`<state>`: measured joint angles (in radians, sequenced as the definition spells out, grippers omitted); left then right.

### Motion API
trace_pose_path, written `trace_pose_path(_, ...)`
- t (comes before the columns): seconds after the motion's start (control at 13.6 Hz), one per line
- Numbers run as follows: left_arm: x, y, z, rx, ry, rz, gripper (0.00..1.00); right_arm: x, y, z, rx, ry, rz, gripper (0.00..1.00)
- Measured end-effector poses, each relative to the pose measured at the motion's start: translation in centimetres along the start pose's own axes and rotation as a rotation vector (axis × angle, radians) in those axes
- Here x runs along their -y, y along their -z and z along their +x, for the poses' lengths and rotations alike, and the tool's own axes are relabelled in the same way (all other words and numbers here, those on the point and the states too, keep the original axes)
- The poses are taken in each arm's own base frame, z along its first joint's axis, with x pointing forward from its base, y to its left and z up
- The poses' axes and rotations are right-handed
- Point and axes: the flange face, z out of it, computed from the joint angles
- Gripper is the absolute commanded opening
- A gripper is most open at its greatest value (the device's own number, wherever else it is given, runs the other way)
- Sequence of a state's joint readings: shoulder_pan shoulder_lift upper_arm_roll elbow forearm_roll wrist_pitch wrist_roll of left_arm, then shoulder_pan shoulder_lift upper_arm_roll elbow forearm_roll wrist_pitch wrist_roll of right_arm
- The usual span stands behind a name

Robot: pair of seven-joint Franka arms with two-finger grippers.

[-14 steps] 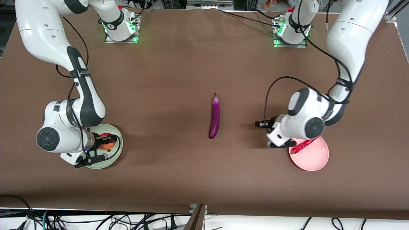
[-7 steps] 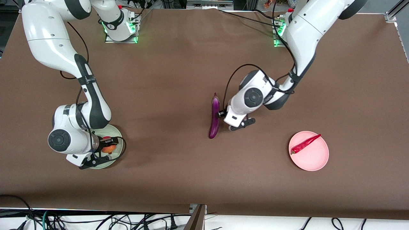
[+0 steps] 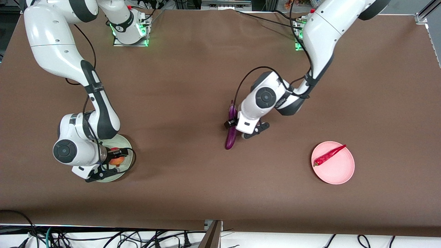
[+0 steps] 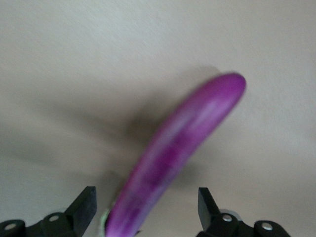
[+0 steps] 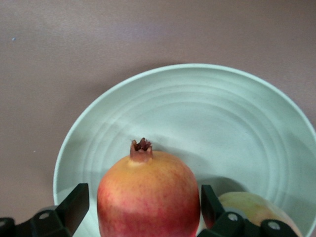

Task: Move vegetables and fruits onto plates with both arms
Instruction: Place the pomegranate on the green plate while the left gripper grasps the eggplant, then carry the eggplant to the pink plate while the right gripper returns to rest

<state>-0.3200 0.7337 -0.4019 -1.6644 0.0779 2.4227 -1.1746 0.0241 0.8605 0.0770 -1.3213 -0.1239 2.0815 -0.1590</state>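
The purple eggplant needs to go to the pink plate (image 3: 339,170), so the left gripper should next grab it by its mid-body (image 3: 232,122).
The purple eggplant (image 3: 230,139) lies on the table's middle. My left gripper (image 3: 231,124) is over its middle, open, one finger on each side of it, as the left wrist view (image 4: 147,212) shows; the eggplant (image 4: 187,133) runs between the fingers. The red chili (image 3: 329,155) lies on the pink plate (image 3: 339,170). My right gripper (image 3: 116,153) is low over the pale green plate (image 3: 125,165), open, with the pomegranate (image 5: 148,192) between its fingers (image 5: 74,207) on the plate (image 5: 197,108). The peach (image 5: 252,212) sits beside it.
Both arms' bases stand along the edge farthest from the front camera. The brown table (image 3: 179,86) is bare between the two plates apart from the eggplant. Cables hang along the edge nearest the front camera.
My left arm swung from the pink plate, where the chili stays, to the eggplant and came down around it. My right arm shifted slightly over the green plate.
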Motion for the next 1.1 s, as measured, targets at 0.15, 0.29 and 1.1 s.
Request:
trace_pose_path(0.15,-0.6,-1.8,-2.2,-0.085,-0.08,0.05,0.91,-0.2,1.6,0.2,-0.023,-0.002,-0.005,1.0)
trace_pose_path(0.29,-0.7,-2.5,-3.0,-0.123,-0.118,0.076,0.7,-0.2,4.9,0.3,-0.04,-0.002,-0.012,1.0)
trace_pose_path(1.1,2.0,1.2,4.7,-0.114,-0.202,0.163,0.0,0.1,26.0,-5.0,-0.044,-0.021,-0.039,1.0)
